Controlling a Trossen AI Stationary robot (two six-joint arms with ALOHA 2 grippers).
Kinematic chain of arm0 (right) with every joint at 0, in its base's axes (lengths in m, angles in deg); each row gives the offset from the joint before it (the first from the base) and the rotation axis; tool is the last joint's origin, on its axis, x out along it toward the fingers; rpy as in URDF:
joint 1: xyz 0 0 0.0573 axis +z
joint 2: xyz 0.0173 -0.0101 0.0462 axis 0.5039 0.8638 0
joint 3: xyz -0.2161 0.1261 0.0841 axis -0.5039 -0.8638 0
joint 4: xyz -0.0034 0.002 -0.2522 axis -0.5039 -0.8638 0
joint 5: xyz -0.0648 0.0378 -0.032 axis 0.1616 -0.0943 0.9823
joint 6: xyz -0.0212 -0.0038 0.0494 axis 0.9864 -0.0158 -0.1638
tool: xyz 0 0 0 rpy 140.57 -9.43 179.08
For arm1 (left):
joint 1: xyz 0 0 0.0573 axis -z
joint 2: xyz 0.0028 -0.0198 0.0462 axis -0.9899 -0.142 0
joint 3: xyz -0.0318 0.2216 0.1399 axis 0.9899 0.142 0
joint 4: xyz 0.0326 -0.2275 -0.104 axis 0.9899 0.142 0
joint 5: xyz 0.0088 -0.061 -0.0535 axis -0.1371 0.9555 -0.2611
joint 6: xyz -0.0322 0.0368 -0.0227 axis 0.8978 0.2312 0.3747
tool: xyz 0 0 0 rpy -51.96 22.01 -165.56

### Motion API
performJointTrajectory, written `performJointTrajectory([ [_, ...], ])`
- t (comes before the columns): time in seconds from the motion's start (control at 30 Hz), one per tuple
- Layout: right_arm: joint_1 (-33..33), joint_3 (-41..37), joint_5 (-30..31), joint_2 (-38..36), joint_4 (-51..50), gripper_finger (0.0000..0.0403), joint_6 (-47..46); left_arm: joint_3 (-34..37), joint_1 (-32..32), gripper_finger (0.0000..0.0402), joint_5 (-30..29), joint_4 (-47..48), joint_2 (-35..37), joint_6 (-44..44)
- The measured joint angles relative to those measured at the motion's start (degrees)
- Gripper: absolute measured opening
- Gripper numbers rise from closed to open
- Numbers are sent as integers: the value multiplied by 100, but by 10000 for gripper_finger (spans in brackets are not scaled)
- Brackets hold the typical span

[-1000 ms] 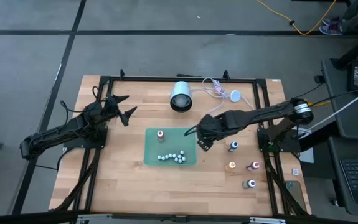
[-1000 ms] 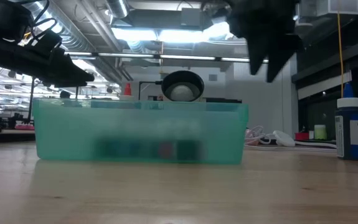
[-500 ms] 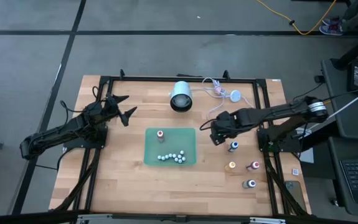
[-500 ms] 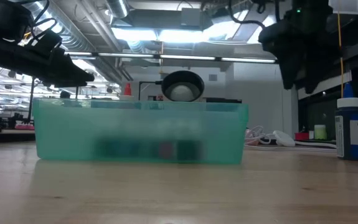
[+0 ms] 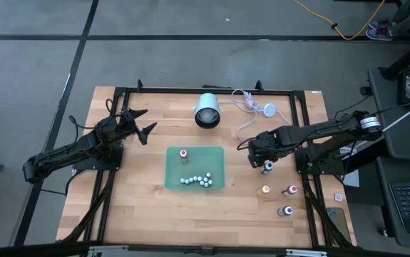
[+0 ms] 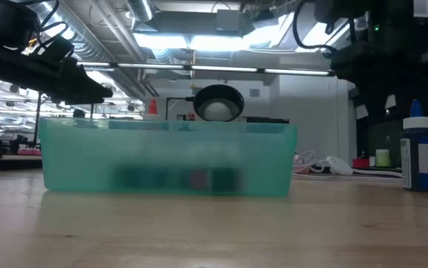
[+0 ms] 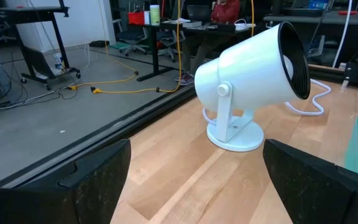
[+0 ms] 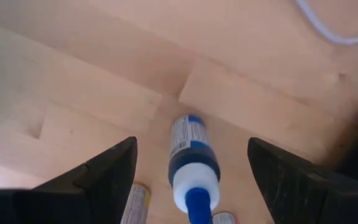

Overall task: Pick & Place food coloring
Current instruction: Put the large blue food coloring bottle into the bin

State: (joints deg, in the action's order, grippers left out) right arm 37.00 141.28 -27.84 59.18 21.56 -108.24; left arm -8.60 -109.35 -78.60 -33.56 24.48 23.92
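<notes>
My right gripper, still short, would miss the blue bottle's white collar [image 5: 267, 166] if it closed now. It should first move about 3 cm across, toward the other bottles outside the bin, and lower about 1 cm, then close on the bottle.
Four small bottles stand on their bases on the table's right part: blue [image 5: 267, 168], orange [image 5: 265, 190], dark red [image 5: 291, 190] and dark grey [image 5: 286, 211]. A red one [image 5: 184, 153] stands inside the green tray [image 5: 172, 160]. My right gripper [image 5: 259, 153] hovers open just beside the blue bottle [image 8: 193, 163]; in the right wrist view its two fingers [image 8: 113, 177] stand on either side of the bottle and aren't touching it. In the low view the blue bottle [image 6: 418, 152] stands upright at the right. My left gripper [image 5: 139, 123] waits open at the table's left far part.
The green tray also holds several small bottles with white caps [image 5: 197, 180]. A white round lamp [image 5: 207, 111] stands on the far middle of the table, seen close in the left wrist view [image 7: 253, 87], with a white cord [image 5: 251, 106] to its right. Bare wood lies near the tray.
My right gripper has moved from over the tray's right edge toward the table's right edge and now stands beside the blue bottle. The bottles and the tray have kept still.
</notes>
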Motion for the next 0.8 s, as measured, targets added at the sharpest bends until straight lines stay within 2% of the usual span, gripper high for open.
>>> performJointTrajectory([
  [0.2, 35, -242, -449, -73, 234, 304, -92, 0, -1, 361, 0, 1, -2, 0],
  [0.43, 107, -245, -543, -73, 237, 300, -95, -1, -2, 361, 0, 1, 0, 0],
  [0.8, 107, -245, -688, -73, 202, 223, -67, 0, 0, 361, 0, 1, -2, 0],
])
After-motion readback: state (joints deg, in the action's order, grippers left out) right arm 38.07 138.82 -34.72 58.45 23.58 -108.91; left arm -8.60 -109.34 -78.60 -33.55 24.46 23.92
